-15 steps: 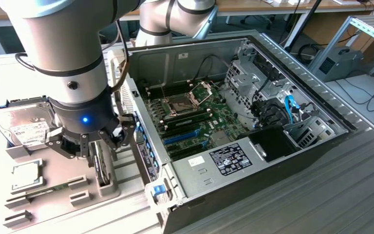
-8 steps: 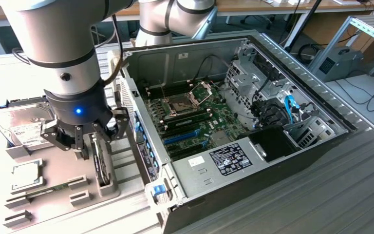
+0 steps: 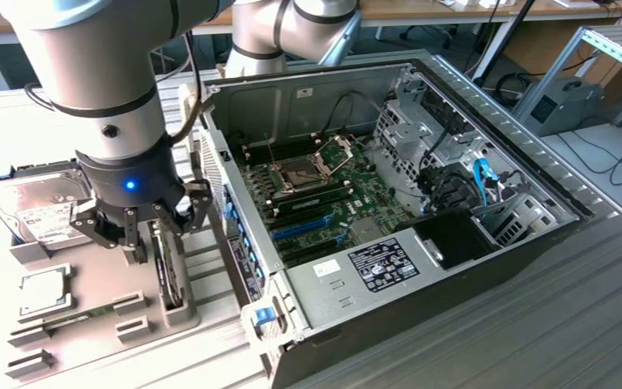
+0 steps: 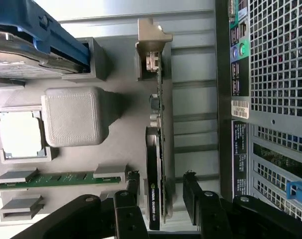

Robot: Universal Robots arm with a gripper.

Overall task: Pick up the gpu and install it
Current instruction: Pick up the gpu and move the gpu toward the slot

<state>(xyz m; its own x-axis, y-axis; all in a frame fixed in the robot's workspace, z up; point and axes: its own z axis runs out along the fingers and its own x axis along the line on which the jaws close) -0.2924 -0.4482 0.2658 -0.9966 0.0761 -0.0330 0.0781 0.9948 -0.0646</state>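
I need to lower my gripper before I close it on the GPU. Bare tray shows between the high, open fingers and the GPU's black side (image 4: 153, 184).
The gpu (image 4: 154, 164) stands on edge in a grey holder, its black face and dark board running the holder's length and its silvery end bracket (image 4: 151, 45) at the far end. My gripper (image 4: 162, 194) is open and straddles the card's near end. One black finger (image 4: 133, 191) is on each side, with a small gap to the card on both. In the exterior view the gripper (image 3: 146, 245) hangs just over the gpu (image 3: 168, 279), at that view's left of the open computer case (image 3: 527, 174).
On the grey parts tray (image 3: 95, 267) lie a silver hard drive (image 3: 36, 207), a square chip (image 3: 43, 292) and a green memory stick (image 3: 74, 320). The case's motherboard shows blue slots (image 3: 302, 229). The case's perforated rear wall (image 4: 275, 74) stands close beside the gpu holder.
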